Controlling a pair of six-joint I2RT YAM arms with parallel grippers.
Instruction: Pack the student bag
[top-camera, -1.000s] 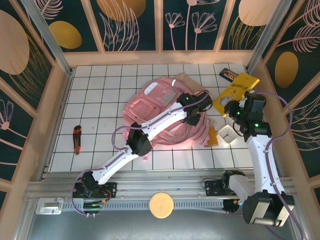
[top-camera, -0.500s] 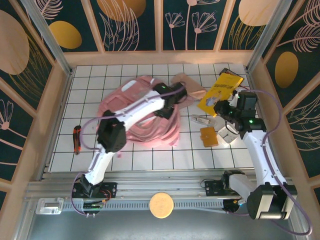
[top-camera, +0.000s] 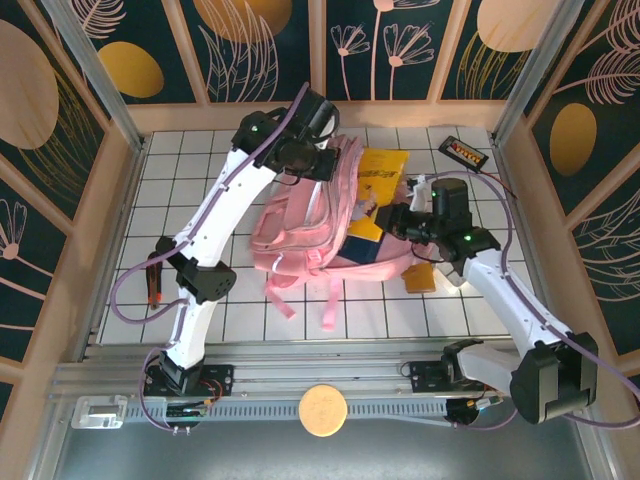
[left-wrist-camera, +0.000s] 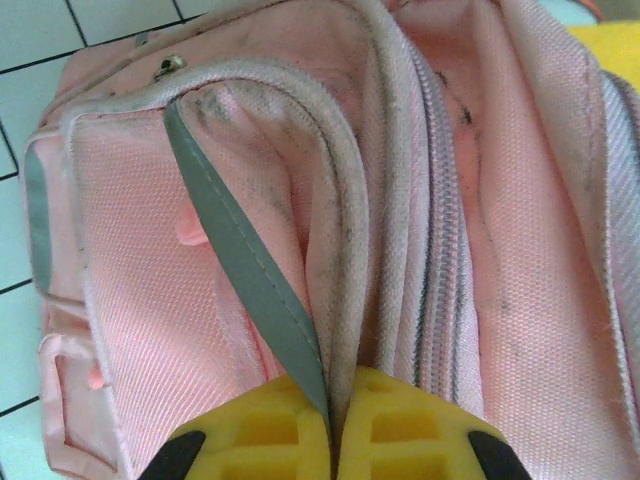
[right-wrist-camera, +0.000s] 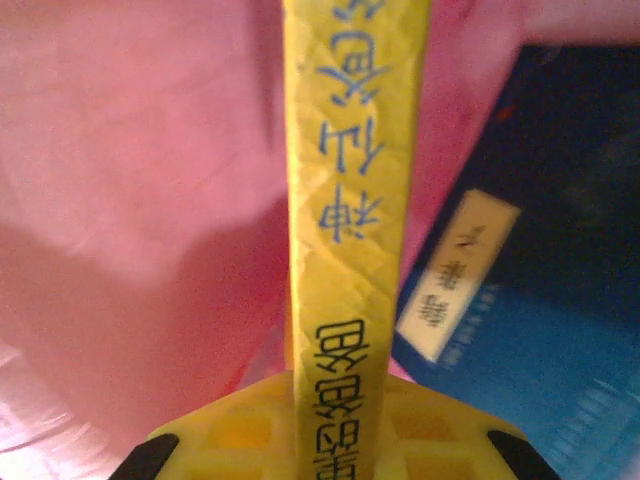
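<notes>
The bag's rim (top-camera: 347, 184) is up beside the yellow book's protruding far end, so my left gripper will hold it until the book is inside.
The student bag (top-camera: 295, 225), a large pale-pink backpack, lies mid-table with its mouth held up toward the back. My left gripper (top-camera: 326, 160) is shut on the bag's top rim; in the left wrist view the yellow fingers (left-wrist-camera: 270, 430) pinch the piped edge and a grey trim strip (left-wrist-camera: 235, 270). My right gripper (top-camera: 393, 219) is shut on a yellow book (top-camera: 384, 170) that sits at the bag's opening. Its spine (right-wrist-camera: 352, 200) stands between my right gripper's (right-wrist-camera: 355, 385) pads, with pink lining on the left. A blue book (right-wrist-camera: 530, 320) lies inside the bag (top-camera: 366, 248).
An orange-and-black utility knife (top-camera: 153, 279) lies at the left edge. A black case with red marks (top-camera: 466, 151) rests at the back right. An orange pad (top-camera: 421, 279) sits beside the bag under the right arm. Wooden walls enclose the table.
My left arm has swung up and toward the back, lifting the bag's rim. My right arm has carried the yellow book left into the bag's opening.
</notes>
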